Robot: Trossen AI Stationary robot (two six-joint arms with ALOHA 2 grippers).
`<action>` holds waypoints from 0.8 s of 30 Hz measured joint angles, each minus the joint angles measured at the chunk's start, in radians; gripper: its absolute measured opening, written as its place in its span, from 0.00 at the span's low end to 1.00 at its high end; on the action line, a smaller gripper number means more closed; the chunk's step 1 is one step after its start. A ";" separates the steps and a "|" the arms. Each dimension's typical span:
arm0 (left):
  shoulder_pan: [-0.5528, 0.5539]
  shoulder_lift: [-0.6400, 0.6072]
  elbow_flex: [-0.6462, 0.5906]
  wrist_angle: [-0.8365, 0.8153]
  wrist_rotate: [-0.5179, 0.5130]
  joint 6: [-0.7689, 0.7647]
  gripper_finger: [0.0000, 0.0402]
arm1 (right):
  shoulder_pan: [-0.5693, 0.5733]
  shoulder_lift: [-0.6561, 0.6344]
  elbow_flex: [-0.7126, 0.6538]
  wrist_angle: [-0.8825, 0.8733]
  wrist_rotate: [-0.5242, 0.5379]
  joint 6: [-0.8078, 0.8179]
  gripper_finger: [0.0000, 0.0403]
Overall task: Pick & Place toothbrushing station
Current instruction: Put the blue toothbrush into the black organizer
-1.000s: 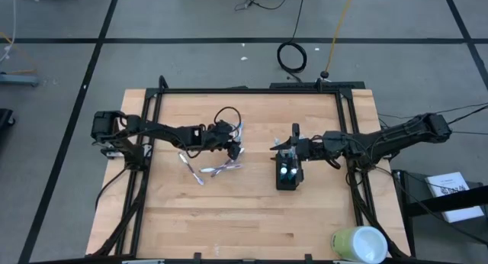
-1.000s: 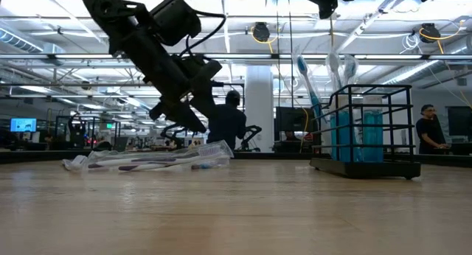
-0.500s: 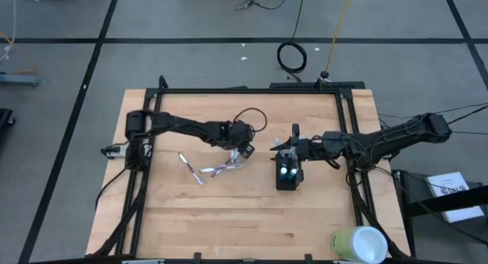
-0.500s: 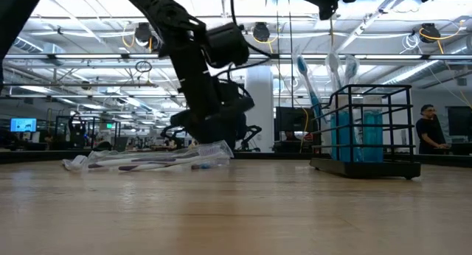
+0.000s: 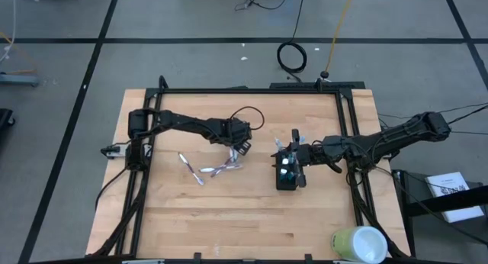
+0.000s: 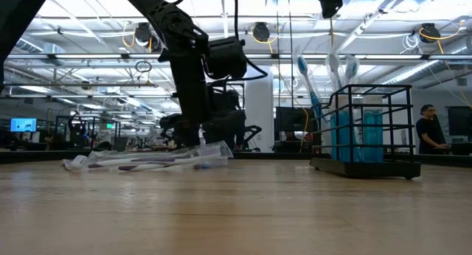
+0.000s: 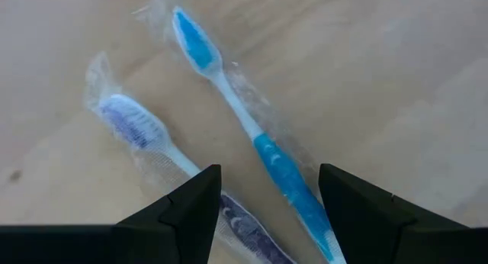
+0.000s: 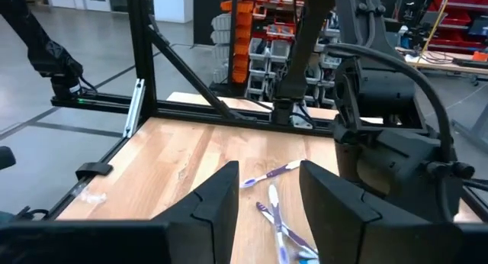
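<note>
I will next grab the blue toothbrush by its blue handle (image 7: 288, 176) with my left gripper, so I can stand it upright in the black wire-mesh holder.
The black wire-mesh holder (image 5: 287, 175) (image 6: 366, 133) stands on the table right of centre. Toothbrushes (image 6: 328, 67) stand upright in it beside blue tubes (image 6: 358, 135). Loose wrapped toothbrushes (image 5: 217, 169) (image 6: 147, 161) lie flat on the wood at centre left. My left gripper (image 5: 242, 148) (image 7: 271, 195) hangs open, tipped steeply down, just over a blue toothbrush (image 7: 259, 142) and a purple one (image 7: 141, 130). The blue handle runs under the gap, and the fingers touch neither. My right gripper (image 5: 290, 148) (image 8: 267, 199) is held level above the holder, open, with nothing between its fingers.
A yellow-green and white cylinder (image 5: 358, 244) stands at the table's near right corner. A black frame (image 5: 252, 90) runs round the table's edges. Bare wood lies between the loose toothbrushes and the holder and along the near side.
My left gripper has reached toward the table's right, over the loose toothbrushes. It has sunk close to the wood and tipped from a slant to pointing steeply down. It has stayed open. The toothbrushes and the holder have not moved.
</note>
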 joint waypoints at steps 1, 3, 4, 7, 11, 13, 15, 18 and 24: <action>-0.004 0.000 0.000 0.000 0.008 0.000 0.57 | 0.000 0.000 0.000 0.000 0.000 0.000 0.32; -0.012 0.000 0.000 0.000 0.025 -0.001 0.57 | 0.000 0.000 0.000 0.003 0.000 0.001 0.32; -0.016 0.000 0.000 0.000 0.036 -0.001 0.57 | 0.000 0.000 0.000 0.006 0.000 0.001 0.32; -0.030 0.006 0.000 0.002 0.032 0.001 0.55 | 0.000 0.000 0.000 0.007 0.001 0.001 0.32; -0.040 0.021 0.002 0.020 0.009 0.012 0.45 | 0.000 0.000 0.000 0.008 0.001 0.001 0.32; -0.041 0.029 0.003 0.039 0.009 0.020 0.37 | 0.000 0.000 0.000 0.008 0.001 0.004 0.32; -0.041 0.030 0.003 0.051 0.012 0.041 0.28 | 0.000 0.000 0.000 0.008 0.001 0.004 0.32; -0.041 0.030 0.003 0.058 0.013 0.067 0.16 | 0.000 0.000 0.000 0.008 0.001 0.004 0.32; -0.043 -0.016 0.000 0.043 -0.014 0.142 0.02 | 0.000 0.000 0.000 0.007 0.001 0.004 0.32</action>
